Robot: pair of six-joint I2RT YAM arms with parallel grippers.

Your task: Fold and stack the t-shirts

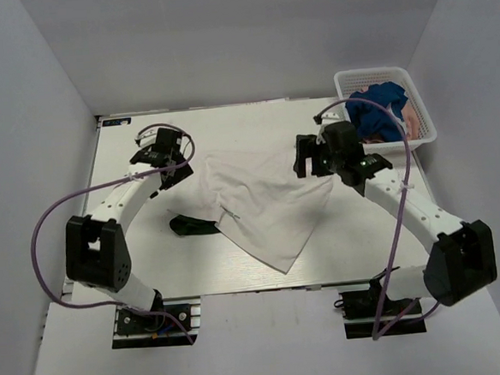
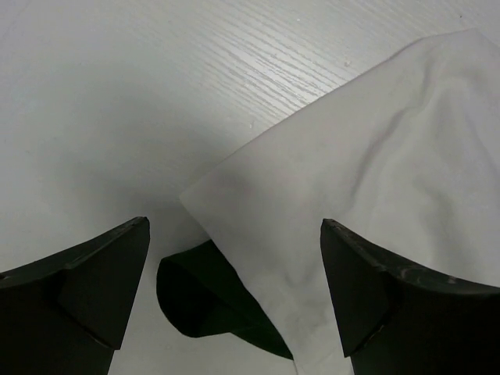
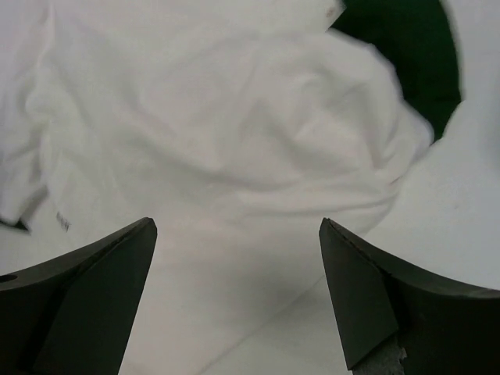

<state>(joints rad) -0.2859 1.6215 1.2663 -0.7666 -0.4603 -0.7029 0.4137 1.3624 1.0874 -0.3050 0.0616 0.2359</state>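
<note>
I should spread the cream t-shirt flat for folding, so I need to grab its cream corner with my left gripper next and leave the green sleeve free.
The cream t-shirt lies spread and crumpled in the middle of the table, plain side up, with one dark green sleeve sticking out at its left. My left gripper hovers open over the shirt's upper left corner. In the left wrist view the cream corner and the green sleeve lie between my open gripper. My right gripper is open over the shirt's upper right edge. The right wrist view shows cream cloth and green sleeve below my gripper. The blue shirt and pink shirt lie in the basket.
The white mesh basket stands at the back right corner, just beyond my right arm. White walls close in the table on the left, back and right. Bare table lies in front of the shirt.
</note>
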